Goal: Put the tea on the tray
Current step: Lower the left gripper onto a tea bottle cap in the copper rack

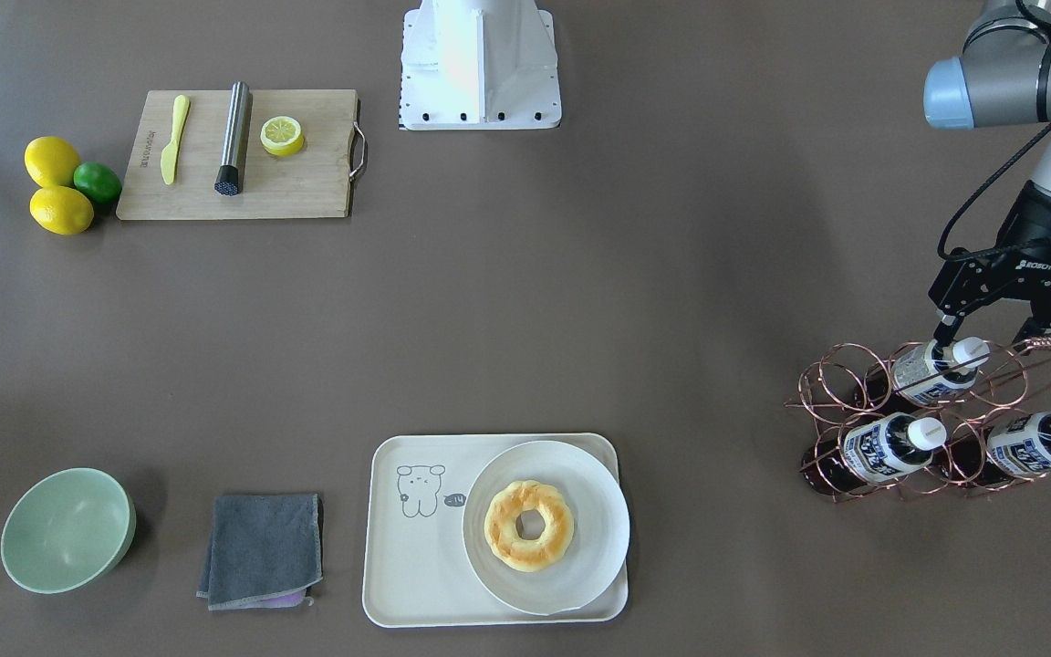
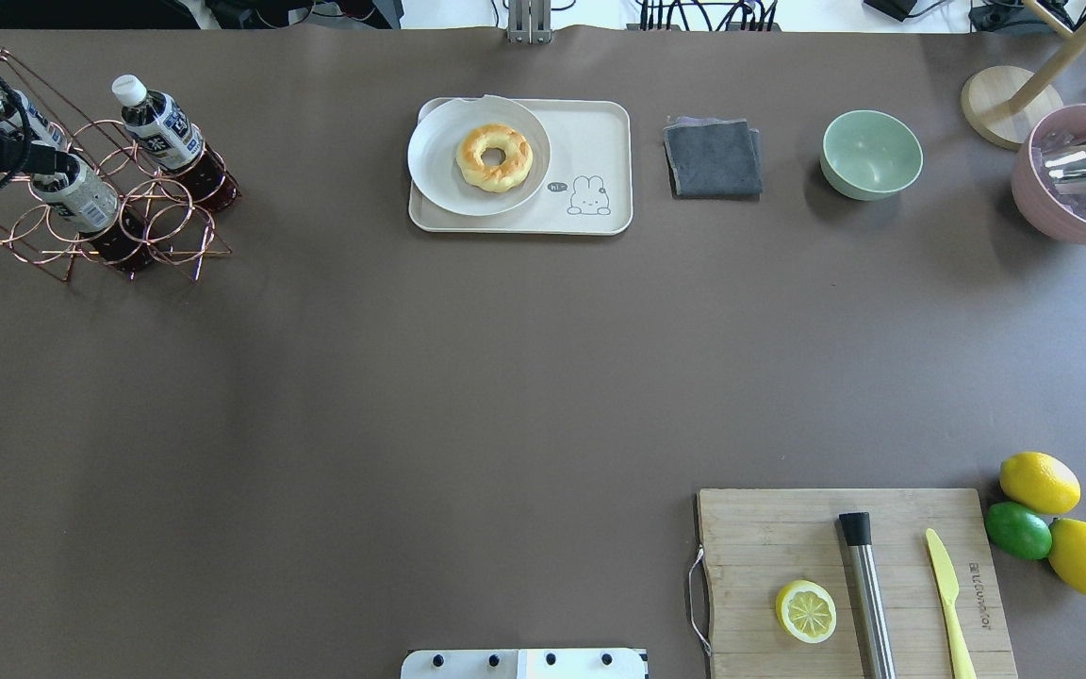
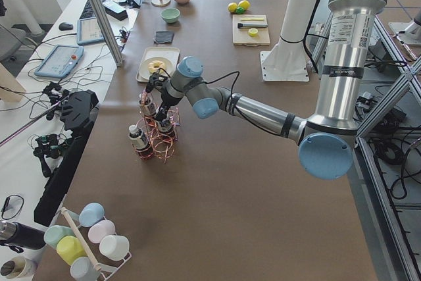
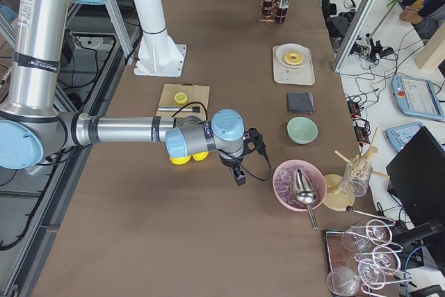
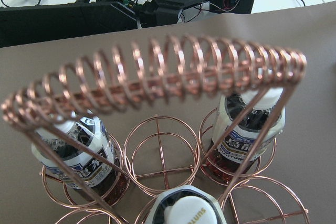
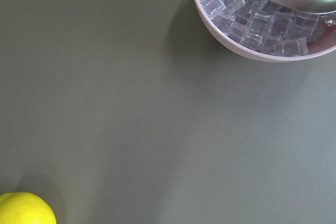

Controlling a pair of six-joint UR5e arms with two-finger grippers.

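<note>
Next, my left gripper grabs the white cap above the copper wire rings around the top bottle's body, to place the bottle on the tray.
Three tea bottles stand upright in a copper wire rack: one at the back and two at the front. My left gripper is open, with one finger on each side of the back bottle's white cap, not closed on it. The left wrist view shows that cap just below the camera, under the rack's coiled handle. The cream tray with the cartoon bear carries a white plate with a doughnut. My right gripper shows in the exterior right view; it is open.
A grey cloth and a green bowl lie beside the tray. A wooden cutting board holds a lemon half, a metal muddler and a yellow knife, with lemons and a lime next to it. A pink bowl of ice stands near my right gripper.
</note>
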